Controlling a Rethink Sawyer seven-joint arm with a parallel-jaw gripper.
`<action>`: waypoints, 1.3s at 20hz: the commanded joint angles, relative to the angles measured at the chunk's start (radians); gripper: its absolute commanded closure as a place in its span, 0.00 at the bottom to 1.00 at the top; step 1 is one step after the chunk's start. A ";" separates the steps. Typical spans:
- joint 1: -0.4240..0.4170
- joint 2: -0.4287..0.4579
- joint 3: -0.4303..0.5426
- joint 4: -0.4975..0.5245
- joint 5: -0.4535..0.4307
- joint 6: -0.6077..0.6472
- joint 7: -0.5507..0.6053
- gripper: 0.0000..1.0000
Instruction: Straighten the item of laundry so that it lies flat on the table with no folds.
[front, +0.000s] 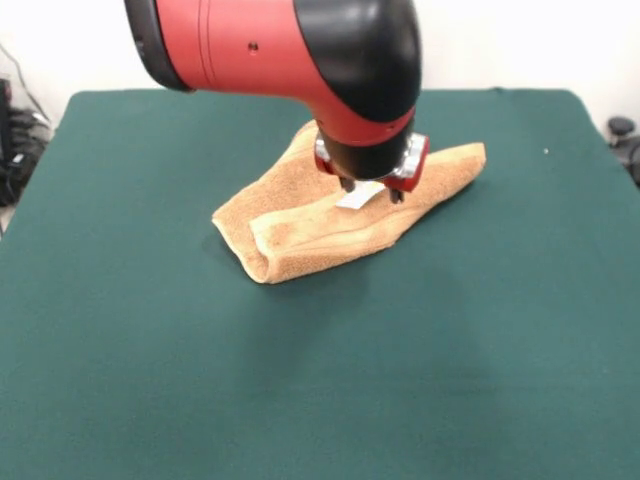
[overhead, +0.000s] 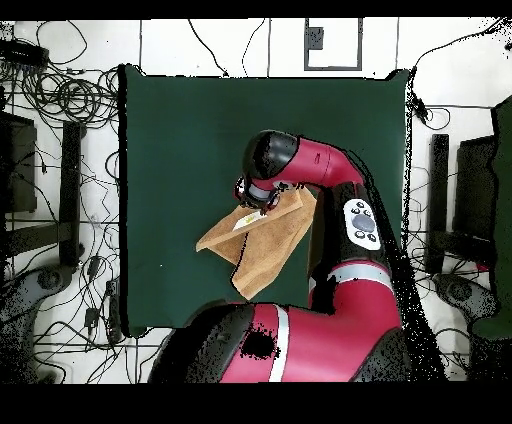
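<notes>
My gripper grabs the towel by its edge with the white label (front: 358, 197) next, to spread the folded flap (front: 305, 243) flat.
The orange-tan towel (front: 320, 232) lies folded over on itself in the far middle of the green table (front: 150, 350), with a doubled flap toward the front left and one corner reaching right. Its white label (front: 358, 197) shows on top. My gripper (front: 371, 190) points down at a slant over the label, fingers spread apart on either side of it, tips at or just above the cloth. In the overhead view the towel (overhead: 262, 248) lies near the table's (overhead: 170, 150) base-side edge, partly under my arm, and the gripper (overhead: 257, 199) is at its upper corner.
The red arm (overhead: 320, 170) reaches over the towel's right side in the overhead view and hides part of it. Cables and equipment (overhead: 60, 100) lie on the floor around the table. A dark object (front: 622, 128) stands beyond the table's far right corner.
</notes>
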 joint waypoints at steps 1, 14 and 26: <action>0.043 0.062 0.001 0.022 0.049 0.055 0.249 0.00; 0.055 0.171 -0.014 -0.038 0.036 -0.028 0.234 0.00; 0.048 0.236 0.002 -0.092 0.051 -0.051 0.189 0.00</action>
